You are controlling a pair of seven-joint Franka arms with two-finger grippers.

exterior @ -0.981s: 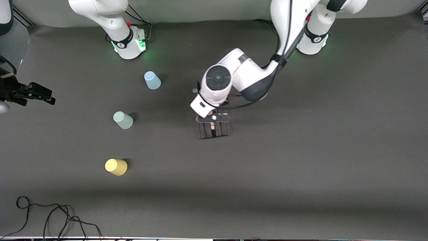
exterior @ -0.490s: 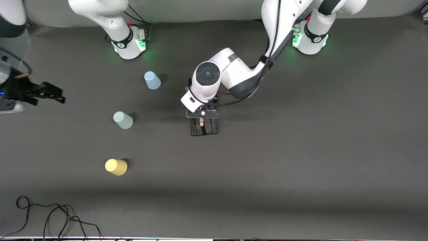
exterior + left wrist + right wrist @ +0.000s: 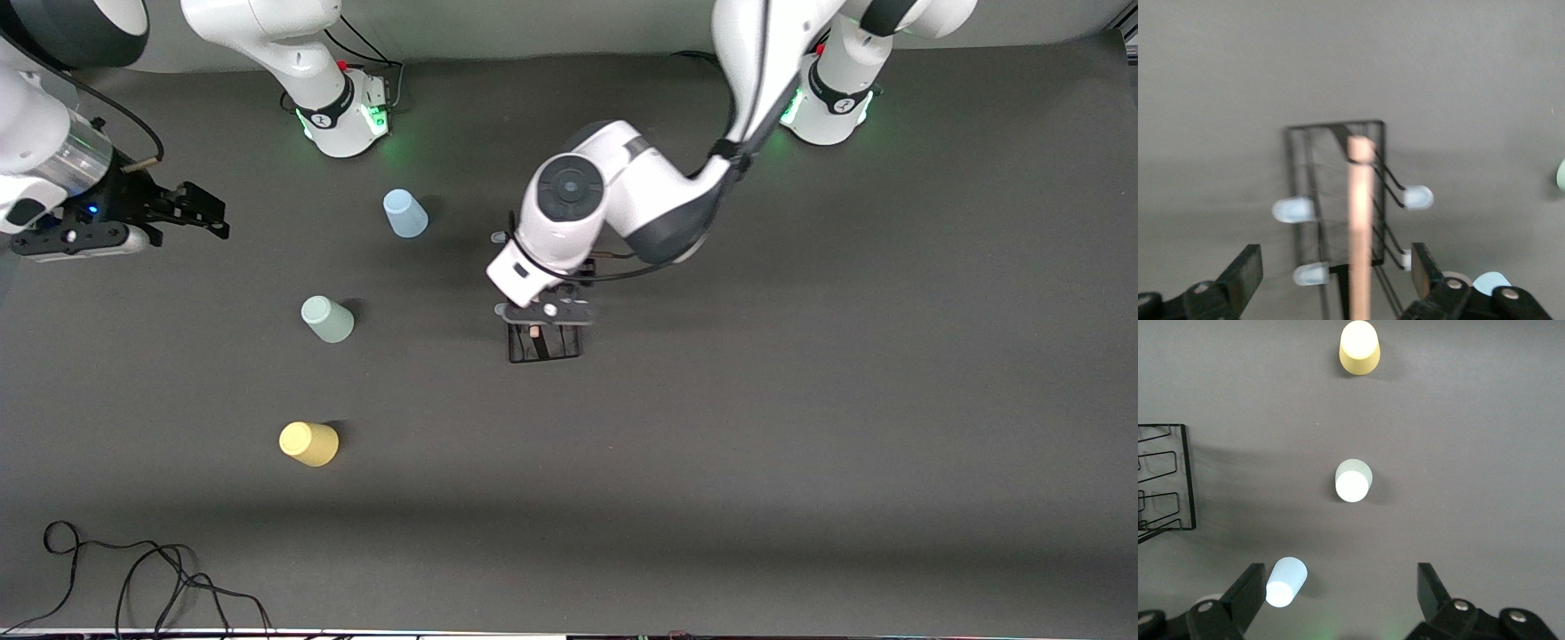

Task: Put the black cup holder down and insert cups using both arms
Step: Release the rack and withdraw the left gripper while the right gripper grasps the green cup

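Observation:
The grey-green cup needs to go into the black cup holder (image 3: 544, 343), so my right gripper should grip the cup by its side (image 3: 337, 324) next.
The black cup holder (image 3: 544, 343) stands on the dark mat mid-table. My left gripper (image 3: 544, 313) hangs right over it, open. In the left wrist view its fingers (image 3: 1245, 272) stand wide on both sides of the wooden rod handle (image 3: 1360, 220) without touching it, with the rack (image 3: 1313, 167) and its pale peg tips below. Three cups stand upside down toward the right arm's end: light blue (image 3: 405, 213), grey-green (image 3: 327, 319), yellow (image 3: 308, 444). My right gripper (image 3: 203, 212) is open and empty in the air. Its wrist view shows the blue (image 3: 1286, 582), grey-green (image 3: 1353, 481) and yellow (image 3: 1359, 347) cups and the rack's edge (image 3: 1186, 480).
A black cable (image 3: 133, 578) lies coiled at the mat's corner nearest the front camera, at the right arm's end. The two round bases (image 3: 342, 116) (image 3: 831, 107) stand along the edge farthest from the camera.
The rack has shifted a little toward the right arm's end with the left gripper over it. The right arm has swung in from the table's edge toward the cups.

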